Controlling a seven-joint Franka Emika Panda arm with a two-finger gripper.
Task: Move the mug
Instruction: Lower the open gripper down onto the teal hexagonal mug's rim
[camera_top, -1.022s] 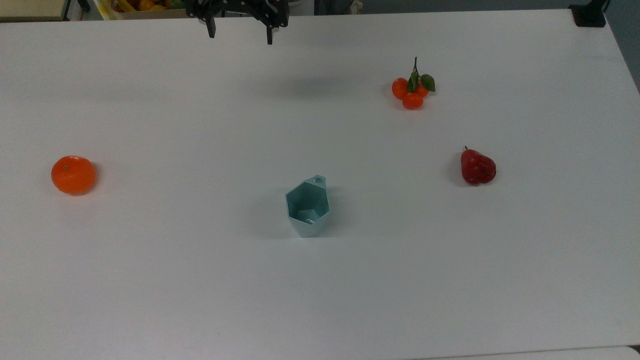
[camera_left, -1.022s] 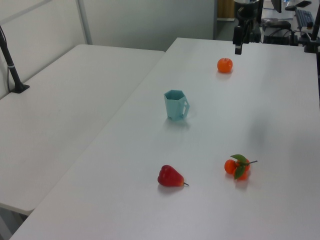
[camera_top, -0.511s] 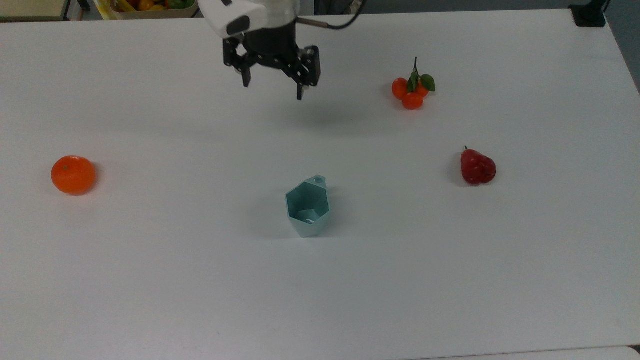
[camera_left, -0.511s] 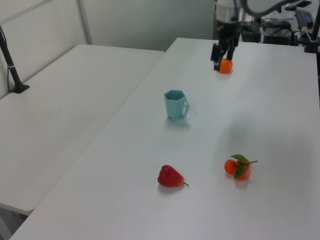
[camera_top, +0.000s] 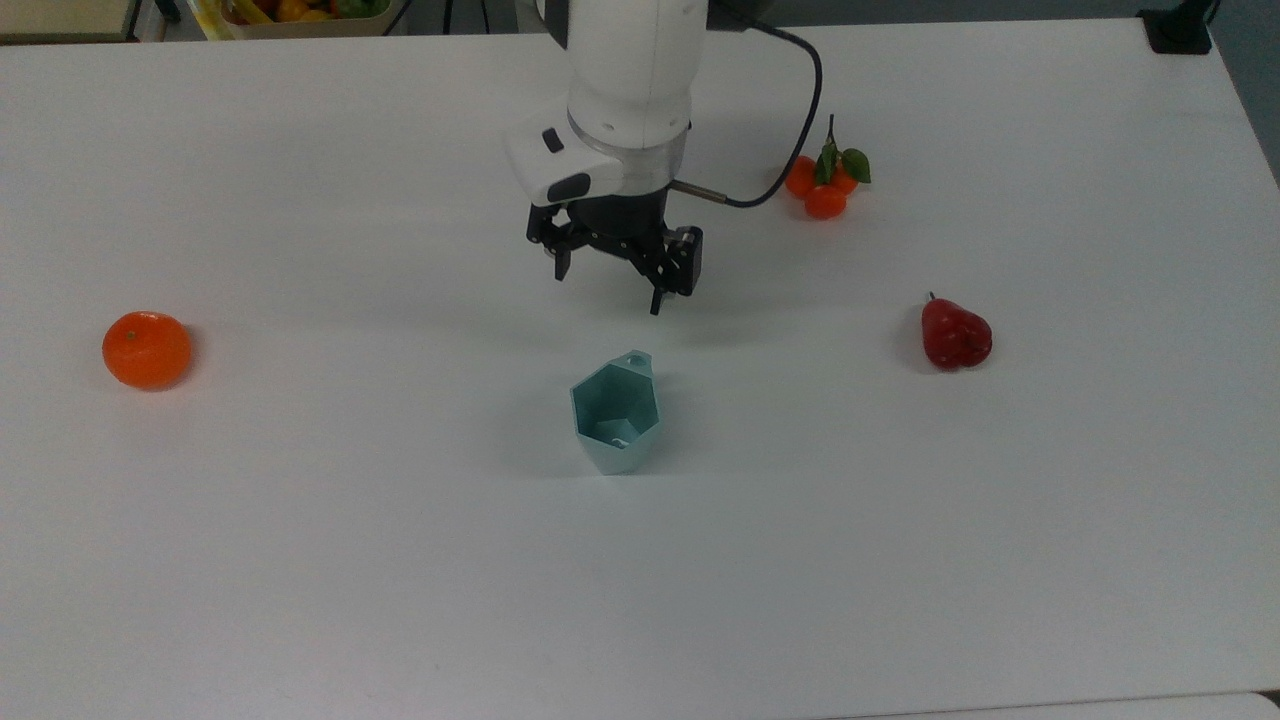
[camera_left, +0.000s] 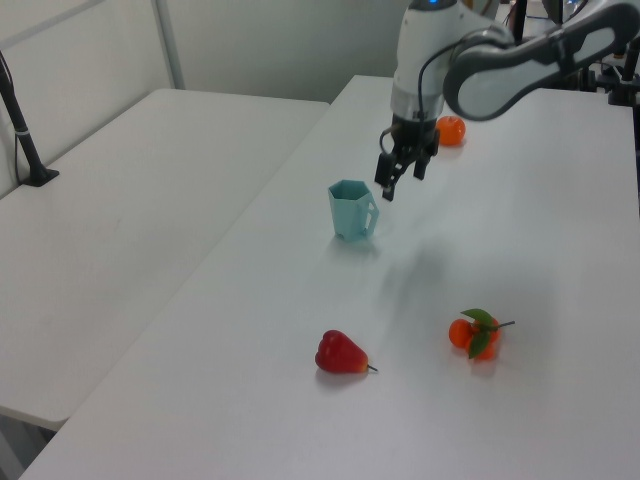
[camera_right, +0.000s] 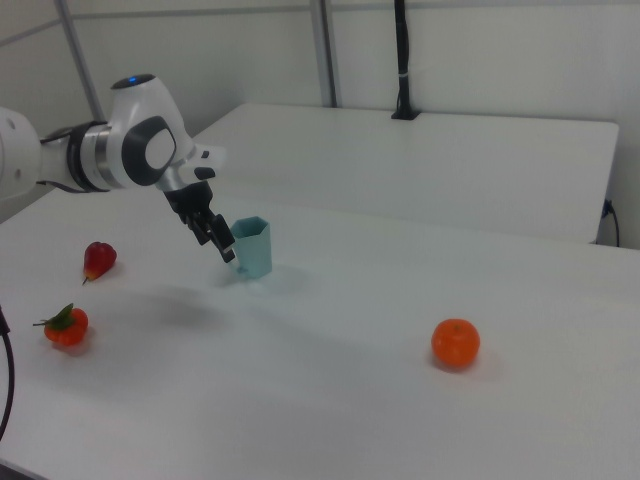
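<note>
My gripper grabs the pale teal mug by its small handle (camera_left: 372, 216) next, to move the mug across the white table.
The pale teal mug (camera_top: 615, 420) stands upright near the middle of the white table (camera_top: 300, 560), with its small handle turned toward the arm. It also appears in the left view (camera_left: 352, 210) and the right view (camera_right: 253, 247). My gripper (camera_top: 608, 288) hangs open above the table, just short of the mug on the handle side, with nothing between its fingers. In the left view the gripper (camera_left: 398, 183) sits just right of the mug's rim, and in the right view the gripper (camera_right: 221, 243) is just left of the mug.
An orange (camera_top: 146, 349) lies at the top view's left. At the top view's right are a red pear-shaped fruit (camera_top: 955, 335) and a leafy cluster of small tangerines (camera_top: 825, 183). A black clamp (camera_top: 1180, 30) sits at the far right corner. A second table (camera_left: 120, 200) adjoins.
The arm has come in from the table's far edge toward the mug, and the gripper has stayed open. The mug and the fruit have not moved.
</note>
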